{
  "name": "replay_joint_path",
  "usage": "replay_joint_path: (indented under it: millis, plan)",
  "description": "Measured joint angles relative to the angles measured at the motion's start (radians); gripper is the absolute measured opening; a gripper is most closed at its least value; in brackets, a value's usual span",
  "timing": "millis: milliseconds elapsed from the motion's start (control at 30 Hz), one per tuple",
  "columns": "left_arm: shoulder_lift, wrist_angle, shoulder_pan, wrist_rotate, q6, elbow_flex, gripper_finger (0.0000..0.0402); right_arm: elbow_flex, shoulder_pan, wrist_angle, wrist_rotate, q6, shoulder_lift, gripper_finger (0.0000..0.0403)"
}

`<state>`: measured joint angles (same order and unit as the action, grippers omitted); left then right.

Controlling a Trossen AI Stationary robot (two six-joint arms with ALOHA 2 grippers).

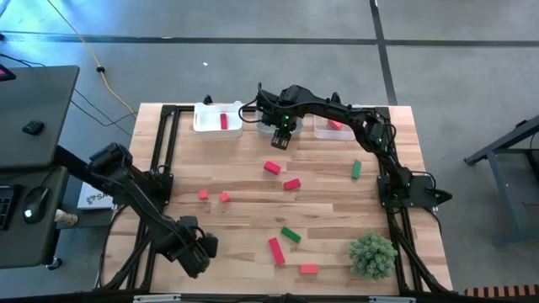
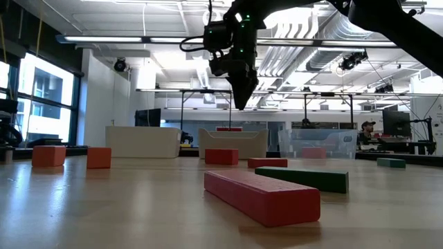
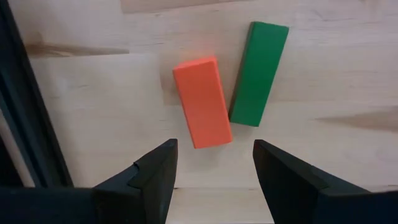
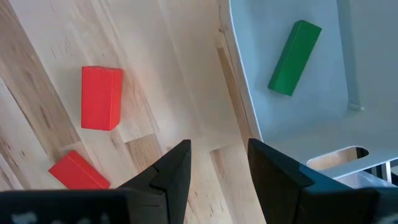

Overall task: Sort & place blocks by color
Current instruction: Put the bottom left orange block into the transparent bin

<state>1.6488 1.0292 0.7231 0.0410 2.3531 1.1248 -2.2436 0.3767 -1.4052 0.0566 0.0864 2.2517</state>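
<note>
My left gripper needs to move down before it closes on the orange bar (image 3: 202,102). The fingers around its near end (image 3: 212,133) are still well above the wood.
Red, coral and green blocks lie scattered on the wooden table: two red bars (image 1: 271,167) (image 1: 292,184), two small cubes (image 1: 203,194) (image 1: 224,197), green bars (image 1: 356,170) (image 1: 290,235), a red bar (image 1: 276,250) and a coral one (image 1: 309,269). My right gripper (image 1: 280,141) hangs open and empty over the near edge of the middle bin; its wrist view shows a green bar (image 4: 294,58) lying flat in that bin. My left gripper (image 1: 198,252) waits open at the near left; an orange bar (image 3: 202,102) and a green bar (image 3: 258,73) lie ahead of its fingers.
A white, a grey and a clear bin stand along the far edge: the left one (image 1: 210,122) holds a red block (image 1: 224,120), the right one (image 1: 324,130) a coral block (image 1: 336,124). A bushy green plant (image 1: 372,255) stands at the near right corner. Black frame rails run along both table sides.
</note>
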Motion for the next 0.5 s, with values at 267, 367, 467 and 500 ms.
replay_joint_path:
  millis: [267, 367, 467, 500]
  plan:
    - [0.057, -0.019, 0.0, 0.022, 0.001, 0.0, 0.02, 0.0, 0.0, 0.0, 0.0, 0.0, 0.0, 0.0149]
    - [0.063, -0.016, 0.0, 0.027, 0.003, 0.0, 0.02, 0.0, 0.0, 0.0, 0.0, 0.0, 0.0, 0.0149]
    - [0.062, -0.014, -0.005, 0.027, 0.003, 0.0, 0.02, 0.0, 0.0, 0.0, 0.0, 0.0, 0.0, 0.0149]
    - [0.062, -0.013, -0.008, 0.027, 0.003, 0.0, 0.02, 0.0, 0.0, 0.0, 0.0, 0.0, 0.0, 0.0149]
